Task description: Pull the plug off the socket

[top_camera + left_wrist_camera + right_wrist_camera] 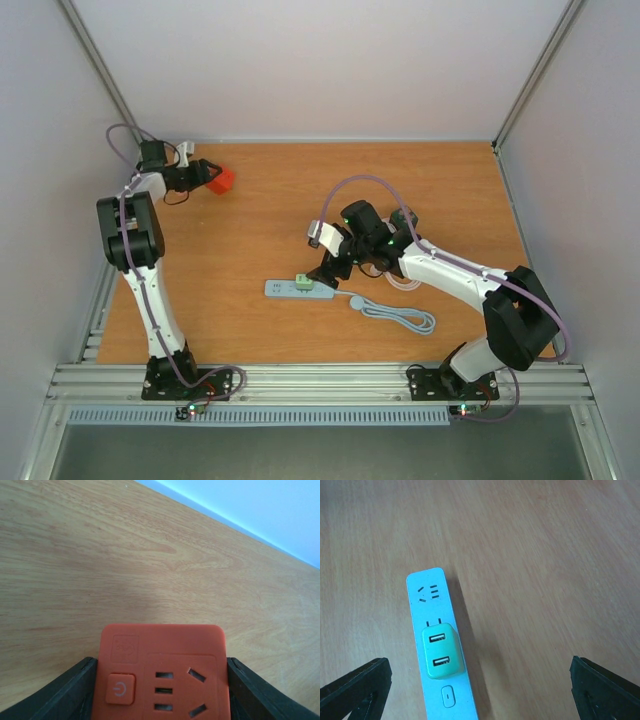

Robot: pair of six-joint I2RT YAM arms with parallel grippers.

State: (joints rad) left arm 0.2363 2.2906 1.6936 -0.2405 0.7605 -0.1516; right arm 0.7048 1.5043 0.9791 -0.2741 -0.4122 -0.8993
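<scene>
The orange socket cube is over flat, empty wood and would land on the tabletop, so it is time for my left gripper to release it now.
A green two-port USB plug (pixel 442 651) sits in a pale blue power strip (pixel 432 605) that lies flat on the wooden table. In the top view the plug (pixel 302 283) and the strip (pixel 285 290) lie in the middle of the table. My right gripper (pixel 480 695) hovers over them, open wide, with the plug nearer its left finger (pixel 355 690); in the top view the gripper (pixel 335 268) is just right of the plug. My left gripper (pixel 207 176) is at the far left, shut on an orange socket cube (pixel 162 672), which also shows in the top view (pixel 221 180).
The strip's grey cable (pixel 400 317) curls to the right on the table. White walls enclose the table on three sides. An aluminium rail (pixel 320 380) runs along the near edge between the arm bases.
</scene>
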